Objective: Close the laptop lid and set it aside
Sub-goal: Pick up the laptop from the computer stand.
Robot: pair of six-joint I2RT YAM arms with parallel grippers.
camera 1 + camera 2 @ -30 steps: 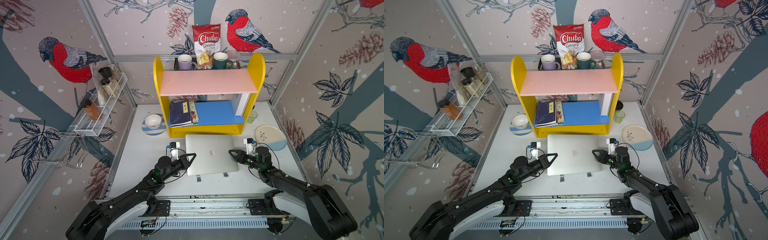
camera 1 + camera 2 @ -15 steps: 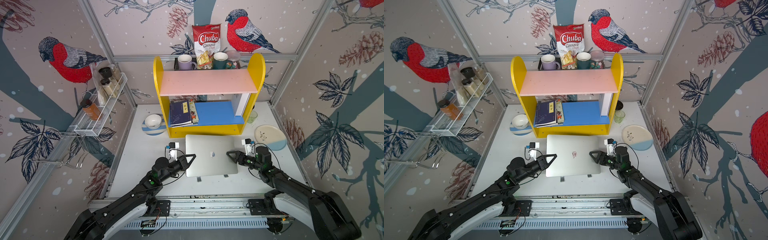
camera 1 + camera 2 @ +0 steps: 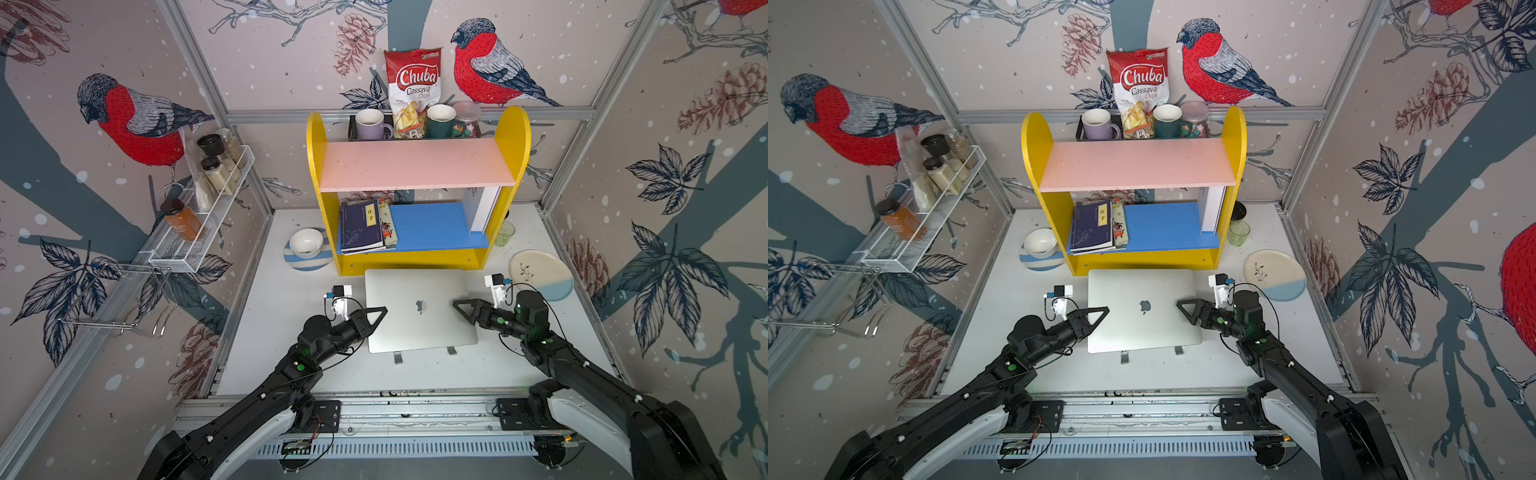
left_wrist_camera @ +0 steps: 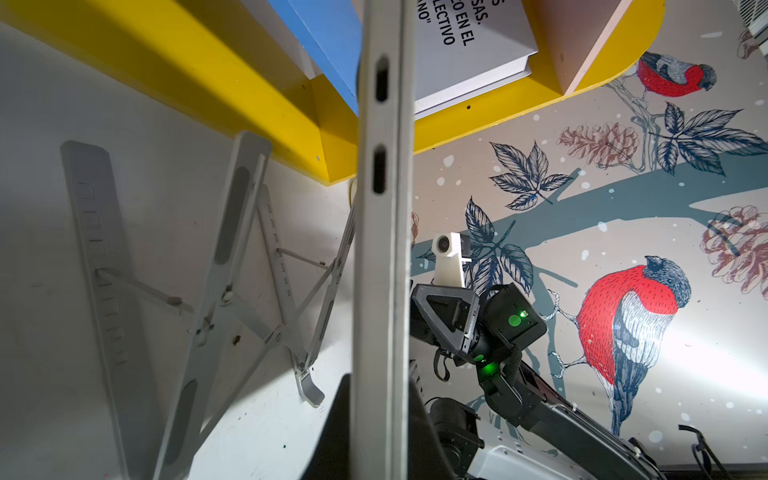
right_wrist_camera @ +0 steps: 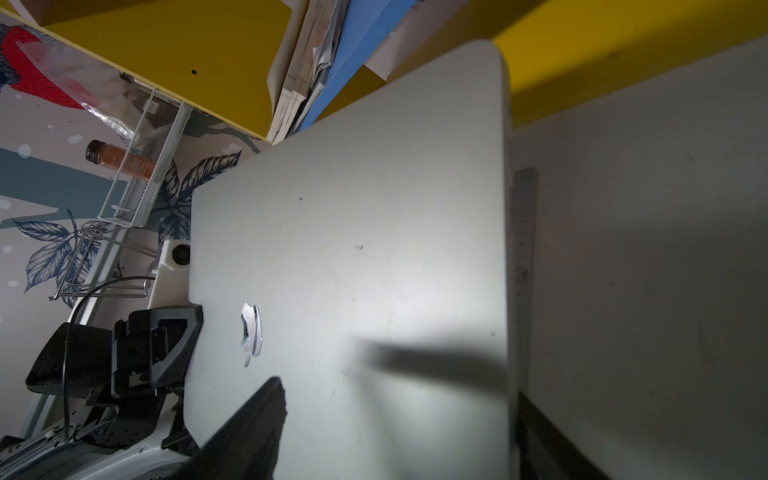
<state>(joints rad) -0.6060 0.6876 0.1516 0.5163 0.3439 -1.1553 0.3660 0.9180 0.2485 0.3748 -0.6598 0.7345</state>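
My right gripper is to pinch the shut laptop next by the side edge (image 3: 473, 314) opposite my left gripper, so that both grippers can set the laptop aside.
The silver laptop (image 3: 419, 316) (image 3: 1142, 311) lies with the laptop lid (image 5: 353, 249) shut, apple logo up, in front of the yellow shelf. It sits over a folding metal stand (image 4: 232, 299) whose feet (image 3: 399, 356) poke out at its near edge. My left gripper (image 3: 380, 311) (image 3: 1102, 311) is shut on the laptop's left edge; in the left wrist view its fingers (image 4: 340, 399) press both faces of that thin edge (image 4: 382, 249). My right gripper (image 3: 457, 305) (image 3: 1181, 305) (image 5: 399, 395) is open at the right edge, one finger above the lid and one below.
The yellow shelf (image 3: 415, 262) with books stands just behind the laptop. A bowl on a striped plate (image 3: 306, 243) is at the back left. A green glass (image 3: 505, 232) and a cream and blue plate (image 3: 540, 274) are at the right. A wire rack (image 3: 199, 232) hangs on the left wall.
My right gripper's jaws have spread apart and it has edged a little inward over the lid. The left gripper keeps its hold; the laptop has barely shifted.
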